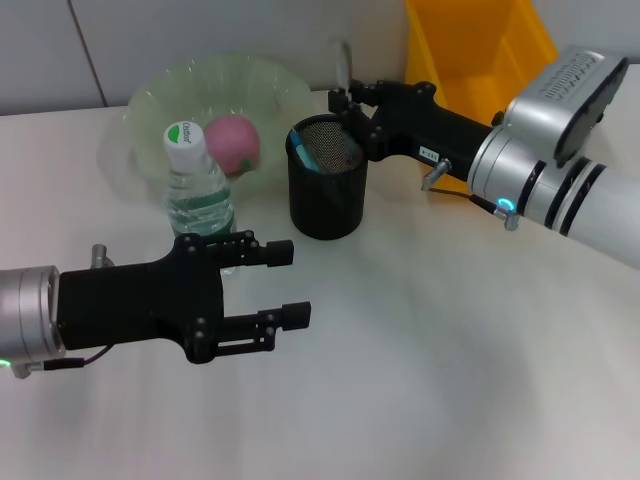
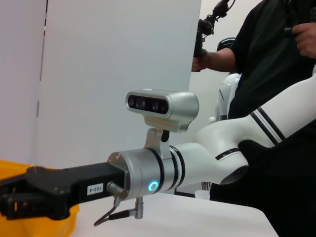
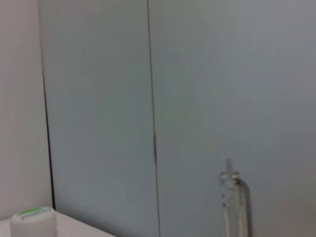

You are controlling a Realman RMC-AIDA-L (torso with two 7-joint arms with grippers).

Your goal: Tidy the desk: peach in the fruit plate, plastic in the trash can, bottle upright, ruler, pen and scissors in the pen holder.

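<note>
The clear pen's lower end reaches inside the mesh pen holder's rim and the pen would stay in the holder, so it is time for my right gripper to open now.
The pink peach lies in the pale green fruit plate at the back left. In front of the plate the bottle stands upright, and its white cap also shows in the right wrist view. The scissors' blue handle sticks out of the black mesh pen holder. My right gripper hovers over the holder's far rim, shut on a clear pen that points upward; the pen shows in its wrist view too. My left gripper is open, raised, just in front of the bottle. No plastic trash is in view.
The yellow trash can stands at the back right, behind my right arm; its edge shows in the left wrist view. A person in black stands beyond the table.
</note>
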